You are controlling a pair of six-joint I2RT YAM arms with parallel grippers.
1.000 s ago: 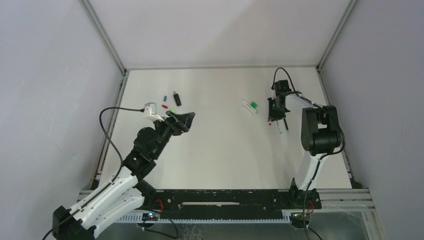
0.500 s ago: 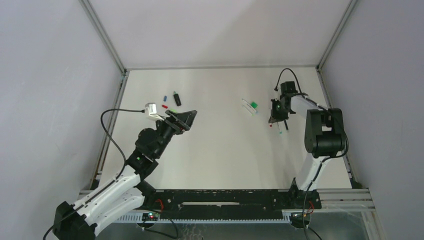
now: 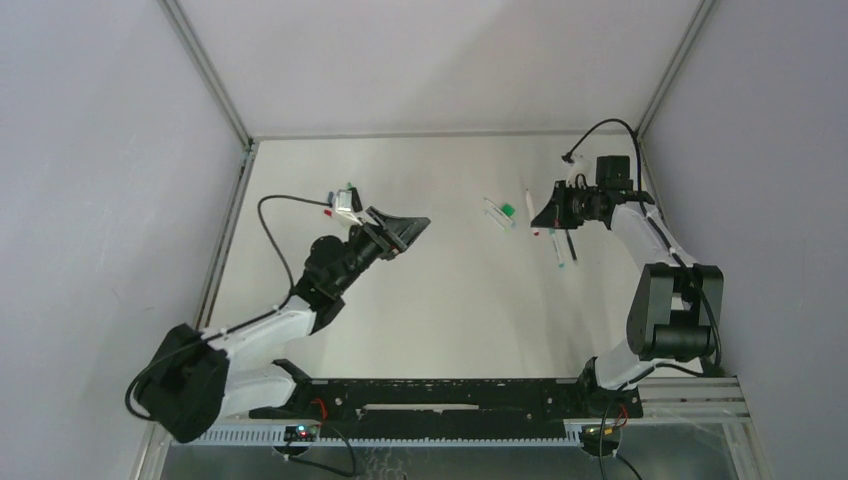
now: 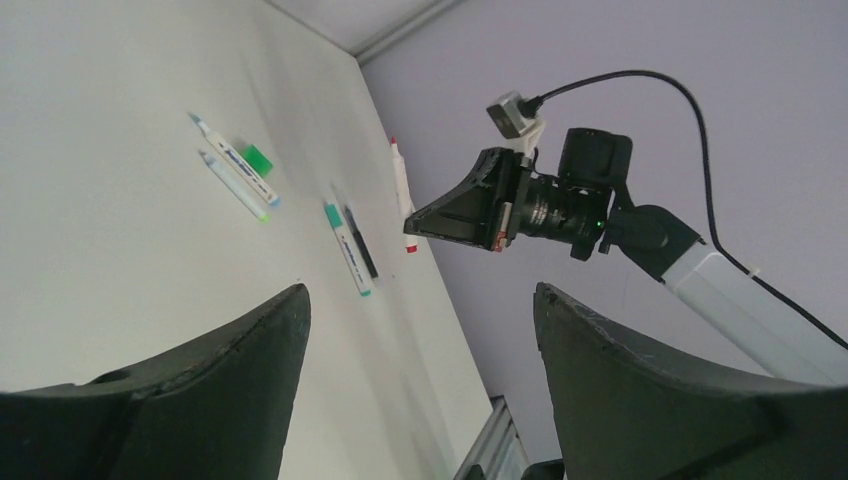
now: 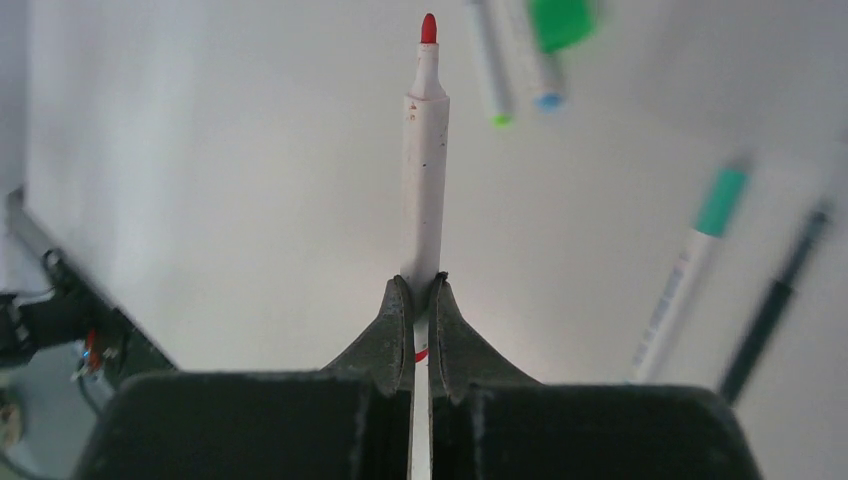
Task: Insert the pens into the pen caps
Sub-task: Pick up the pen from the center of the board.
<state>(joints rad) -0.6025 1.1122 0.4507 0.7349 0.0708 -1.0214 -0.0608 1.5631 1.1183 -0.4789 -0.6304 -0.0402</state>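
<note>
I need to grab the white pen behind its red tip [image 4: 399,170] with my left gripper next. This leaves the pen's rear for my right gripper to hold and insert.
My right gripper [image 5: 421,285] is shut on a white pen with a red tip [image 5: 425,170], held above the table with the tip pointing away from the wrist. In the top view this red-tipped pen [image 3: 530,208] juts toward the table's far edge from the right gripper [image 3: 546,216]. A teal-ended pen [image 5: 690,270] and a thin dark pen [image 5: 775,300] lie side by side on the table below. Two more white pens [image 3: 497,213] lie next to a bright green cap [image 3: 508,210]. My left gripper [image 3: 403,230] hangs open and empty in mid-air, facing the right arm. A red cap [image 3: 327,212] lies beside the left wrist.
The left wrist camera hides most of the far-left patch of table where small things lie; a green-tipped dark piece [image 3: 348,187] pokes out there. Metal frame posts and grey walls close in the white table [image 3: 440,290] on three sides.
My right gripper closed on the red-tipped pen and lifted it off the table, the arm swinging up and back. My left arm stretched forward and to the right, still open.
</note>
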